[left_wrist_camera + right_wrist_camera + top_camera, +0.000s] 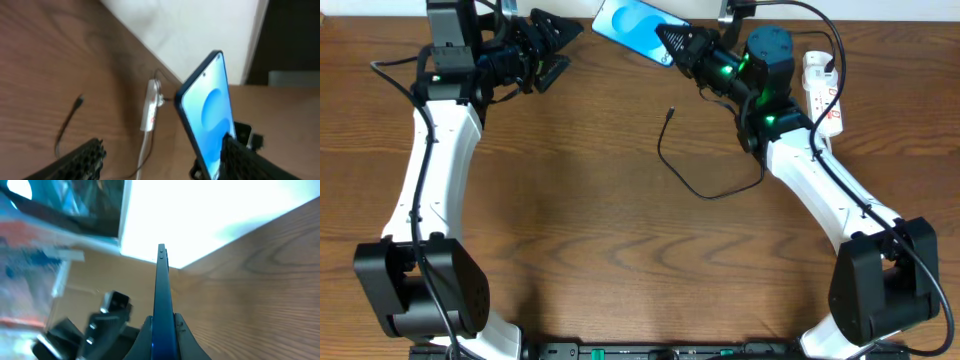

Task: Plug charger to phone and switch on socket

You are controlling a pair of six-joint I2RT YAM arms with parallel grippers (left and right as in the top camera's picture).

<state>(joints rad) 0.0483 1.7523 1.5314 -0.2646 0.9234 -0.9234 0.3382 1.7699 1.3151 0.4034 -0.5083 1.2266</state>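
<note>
Next, the left gripper grabs the phone by its free side [609, 19] [203, 86], to leave the right gripper's end of the phone free to plug the charger.
The phone [632, 26], with its bright blue screen, is held off the table at the back centre. My right gripper [672, 45] is shut on its right end. In the right wrist view the phone [162, 290] is edge-on between the shut jaws [164, 337]. My left gripper [556, 52] is open and empty, just left of the phone and apart from it. The left wrist view shows the phone [209, 102] tilted in front of the open jaws [160, 162]. The charger [692, 178] lies looped on the table, its tip [670, 112] free. The socket [823, 92] lies at the back right.
The socket [149, 109] and its thick white cord [144, 150] show in the left wrist view, with the charger tip [79, 101] to their left. The charger runs under my right arm towards the socket. A white wall borders the table's back edge.
</note>
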